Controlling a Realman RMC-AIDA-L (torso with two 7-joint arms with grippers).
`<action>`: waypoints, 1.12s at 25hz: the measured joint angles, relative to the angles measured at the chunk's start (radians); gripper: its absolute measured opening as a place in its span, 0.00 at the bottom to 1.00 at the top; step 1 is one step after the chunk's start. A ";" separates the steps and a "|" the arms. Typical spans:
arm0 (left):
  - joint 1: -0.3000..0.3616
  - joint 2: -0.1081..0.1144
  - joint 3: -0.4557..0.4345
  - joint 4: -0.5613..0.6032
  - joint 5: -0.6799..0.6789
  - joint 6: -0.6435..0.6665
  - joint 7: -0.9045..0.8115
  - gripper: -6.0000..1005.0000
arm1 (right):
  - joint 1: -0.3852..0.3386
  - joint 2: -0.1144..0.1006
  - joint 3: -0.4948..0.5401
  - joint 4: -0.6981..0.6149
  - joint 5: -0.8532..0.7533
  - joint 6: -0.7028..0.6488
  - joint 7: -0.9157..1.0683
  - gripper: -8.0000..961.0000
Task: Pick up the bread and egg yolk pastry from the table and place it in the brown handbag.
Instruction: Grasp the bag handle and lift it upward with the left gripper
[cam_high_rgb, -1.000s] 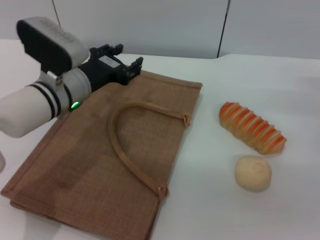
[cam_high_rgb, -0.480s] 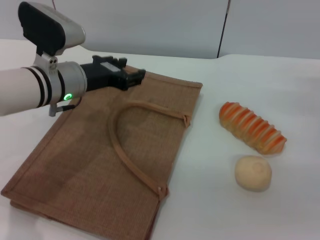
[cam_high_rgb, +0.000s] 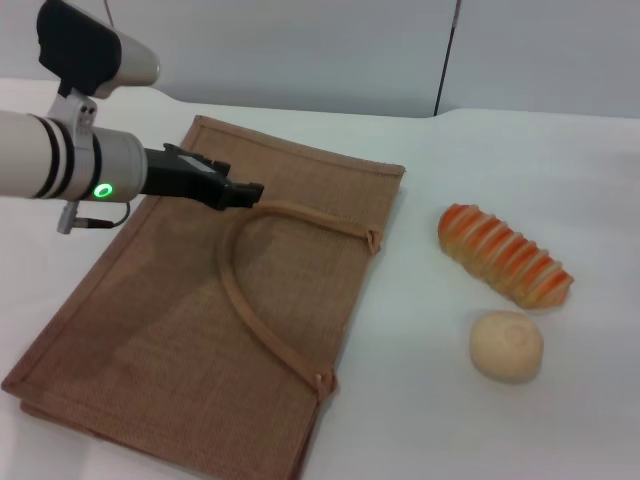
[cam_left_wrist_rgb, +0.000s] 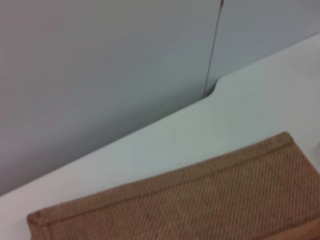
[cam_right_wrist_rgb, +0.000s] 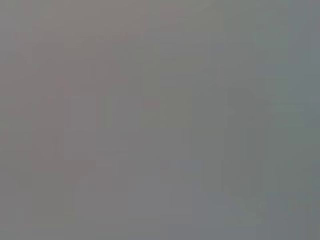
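The left gripper's fingers are above the tan loop handle on the brown handbag (cam_high_rgb: 180, 340), so it isn't time to close yet: the left gripper should go about 3 cm across, toward the bend of the handle, and about 2 cm down first, then close on the handle.
The brown handbag (cam_high_rgb: 180, 340) lies flat on the white table (cam_high_rgb: 450, 430), one tan loop handle (cam_high_rgb: 240, 295) resting on top. To its right sits the orange-and-cream striped bread (cam_high_rgb: 505, 256), and just in front of that the round pale egg yolk pastry (cam_high_rgb: 506, 345). My left gripper (cam_high_rgb: 240, 192) hovers over the bag's upper part, its tip right at the top of the handle loop. The left wrist view shows the bag's far edge (cam_left_wrist_rgb: 200, 200) and the table (cam_left_wrist_rgb: 190, 135) beyond it. My right gripper is out of view; its wrist view is plain grey.
A grey wall (cam_high_rgb: 300, 50) with a dark vertical seam (cam_high_rgb: 447, 55) stands behind the table. White tabletop surrounds the bread and pastry on the right.
My left arm has swung from the bag's far edge toward its middle and lowered, so the gripper now points at the top of the handle loop. Bag, bread and pastry have not moved.
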 joint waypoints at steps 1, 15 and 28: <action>-0.008 -0.001 -0.025 -0.001 0.029 -0.030 -0.011 0.60 | 0.000 0.000 0.000 0.000 0.000 0.000 0.000 0.90; -0.095 0.011 -0.069 -0.119 0.093 -0.125 -0.026 0.60 | 0.003 0.000 0.000 0.000 0.000 0.000 0.003 0.90; -0.147 0.009 -0.081 -0.164 0.190 -0.155 -0.076 0.60 | 0.006 0.000 0.000 0.000 0.000 0.000 0.006 0.90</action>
